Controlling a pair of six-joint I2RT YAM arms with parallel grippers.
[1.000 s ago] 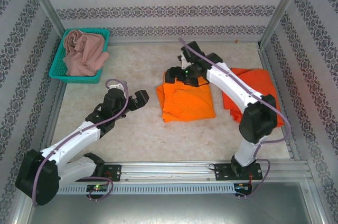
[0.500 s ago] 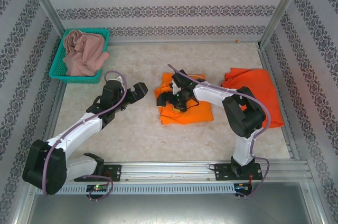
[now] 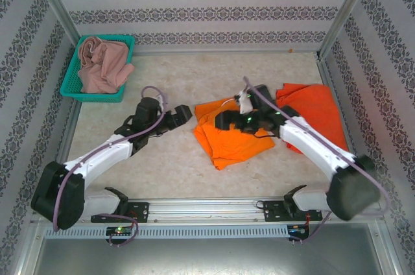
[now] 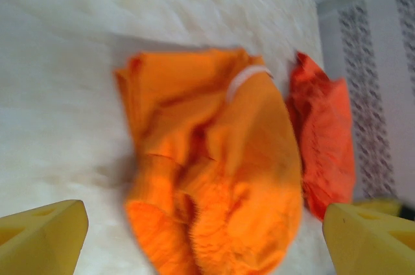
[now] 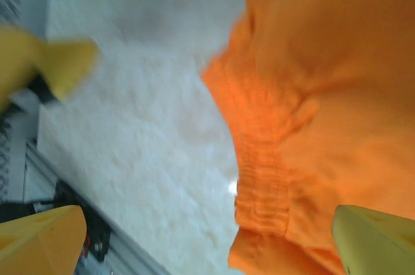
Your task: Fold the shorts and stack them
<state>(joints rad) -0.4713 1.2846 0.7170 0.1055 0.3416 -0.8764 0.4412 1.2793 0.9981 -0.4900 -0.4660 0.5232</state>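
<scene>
The orange shorts need to be stacked on the red-orange shorts [image 3: 314, 106]. My right gripper will grab them next by their upper part near the white strip [image 3: 224, 107].
The bright orange shorts [image 3: 232, 135] lie rumpled mid-table, skewed, with a curved white trim [image 4: 248, 76] showing. The red-orange shorts [image 3: 314, 106] lie folded to their right, partly under my right arm. The dusty pink shorts [image 3: 102, 64] are heaped in the teal basket. My left gripper [image 3: 183, 114] is open just left of the orange shorts, which spread between its yellow fingers [image 4: 45, 229] in the left wrist view. My right gripper [image 3: 225, 119] is open over the orange shorts' upper part; their elastic waistband [image 5: 262, 178] runs between its fingers.
The teal mesh basket [image 3: 71, 87] stands at the back left corner. Patterned walls and metal posts enclose the table. A metal rail [image 3: 214, 207] runs along the near edge. Bare tabletop [image 3: 155, 158] lies in front of the shorts.
My right gripper moved from the far edge of the orange shorts to over their middle, and the shorts got skewed and rumpled. My left gripper moved right, up to their left edge.
</scene>
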